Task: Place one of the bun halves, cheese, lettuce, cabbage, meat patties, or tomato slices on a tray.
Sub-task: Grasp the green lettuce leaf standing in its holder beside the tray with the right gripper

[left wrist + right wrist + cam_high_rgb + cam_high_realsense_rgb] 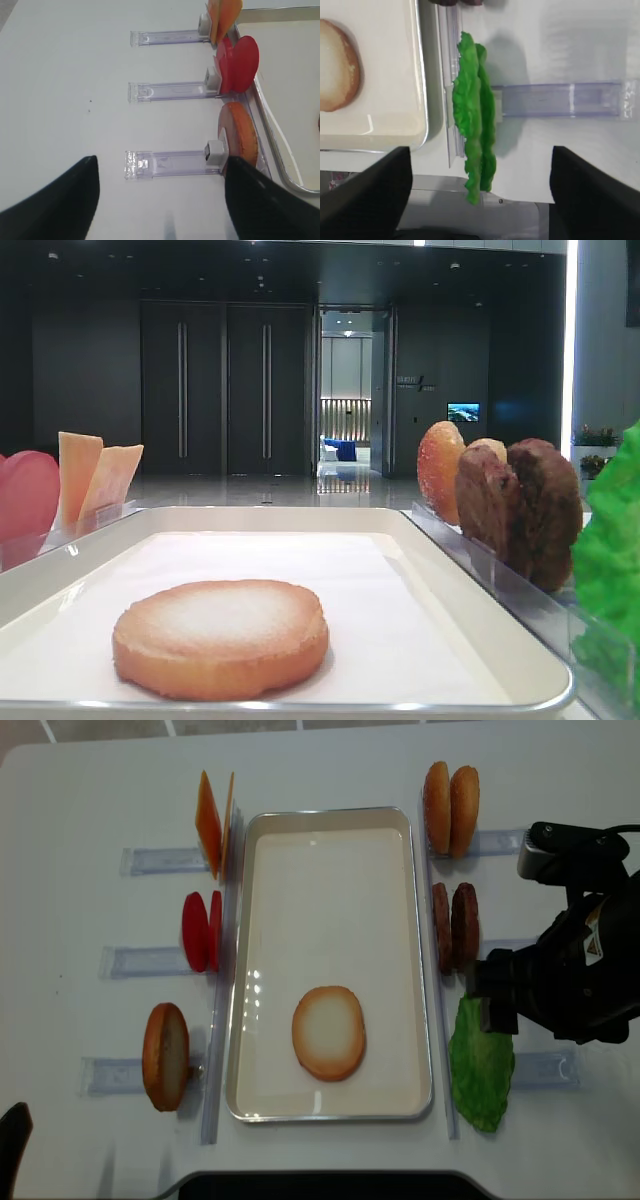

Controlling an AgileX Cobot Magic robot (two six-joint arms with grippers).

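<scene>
Patties crowd one end of the lettuce leaf, and the clear holder closes in the leaf's middle. I need to grab the leaf by its loose end [486, 1112] next with my right gripper.
One bun half [328, 1032] lies flat on the white tray [330, 820]. Two green lettuce leaves [475, 115] stand on edge in a clear holder right of the tray. My right gripper [480, 195] hangs open above their near end, one finger on each side and well clear of them. The meat patties [455, 925] and two more bun halves [450, 808] stand farther along that side. Left of the tray stand the cheese [213, 820], the tomato slices [200, 930] and another bun half [239, 135]. My left gripper [160, 200] is open and empty over bare table beside that bun. Cabbage is out of view.
Clear plastic holders [170, 162] stick out sideways from both long sides of the tray. The right arm [575, 970] covers part of the meat patties' holder. The table's front edge [485, 202] lies a little past the lettuce's near end.
</scene>
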